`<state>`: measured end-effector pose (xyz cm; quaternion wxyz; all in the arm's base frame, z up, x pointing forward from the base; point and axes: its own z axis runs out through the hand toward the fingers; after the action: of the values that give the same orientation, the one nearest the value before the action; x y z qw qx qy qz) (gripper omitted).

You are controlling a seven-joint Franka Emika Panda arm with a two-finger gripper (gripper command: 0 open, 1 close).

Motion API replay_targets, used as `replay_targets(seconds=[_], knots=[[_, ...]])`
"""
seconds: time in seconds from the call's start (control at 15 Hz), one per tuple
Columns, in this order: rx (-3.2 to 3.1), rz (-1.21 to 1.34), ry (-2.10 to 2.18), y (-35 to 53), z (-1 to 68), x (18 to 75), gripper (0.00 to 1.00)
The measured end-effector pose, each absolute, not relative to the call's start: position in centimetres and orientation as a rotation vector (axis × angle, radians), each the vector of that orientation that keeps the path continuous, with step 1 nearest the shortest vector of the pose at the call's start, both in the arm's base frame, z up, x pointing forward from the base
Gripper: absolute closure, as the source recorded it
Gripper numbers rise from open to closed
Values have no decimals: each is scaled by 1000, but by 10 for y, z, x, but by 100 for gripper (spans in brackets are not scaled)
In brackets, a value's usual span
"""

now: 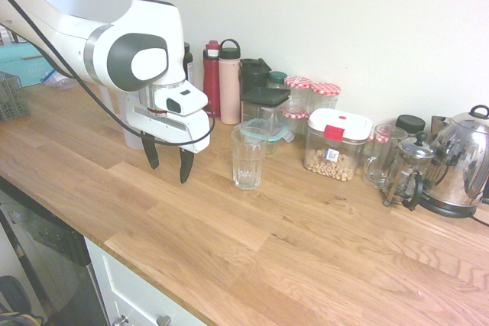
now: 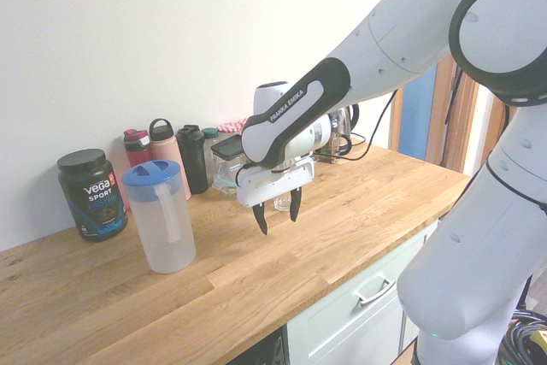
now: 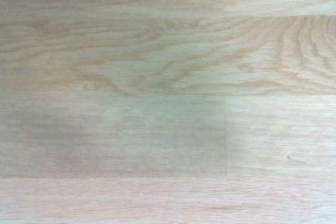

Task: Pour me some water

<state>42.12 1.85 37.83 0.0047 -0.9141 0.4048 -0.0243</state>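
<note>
The jug's frosted body (image 2: 152, 232) is wider than my open fingers. To pour water, my gripper should next grab the jug by its slim side handle (image 2: 168, 212).
A tall frosted-white jug (image 2: 162, 224) with a blue lid and side handle stands on the wooden counter (image 2: 256, 279). The water inside it cannot be made out through the frosted wall. My gripper (image 2: 277, 220) hangs just above the counter to the right of the jug, open, with nothing between its fingers. In the first exterior view the gripper (image 1: 168, 163) hovers left of a clear empty glass (image 1: 248, 158), a short gap apart, and the arm hides most of the jug. The wrist view shows only bare wood (image 3: 168, 98).
Along the wall stand water bottles (image 1: 220, 80), lidded jars, a container of nuts (image 1: 335, 146), a glass mug, a French press (image 1: 407, 172) and a steel kettle (image 1: 461, 162). A black tub (image 2: 92, 194) sits left of the jug. The counter's front edge (image 1: 153, 265) is close.
</note>
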Motion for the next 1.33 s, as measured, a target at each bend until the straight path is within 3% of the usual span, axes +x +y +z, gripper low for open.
replay_targets(seconds=[0.33,0.67,0.93,1.33], knots=[[-2858,-114,1231,32,400,413,0],[-2869,-239,1196,120,468,348,0],[-2873,-365,1171,199,473,315,0],[-2782,-586,1124,262,480,357,0]])
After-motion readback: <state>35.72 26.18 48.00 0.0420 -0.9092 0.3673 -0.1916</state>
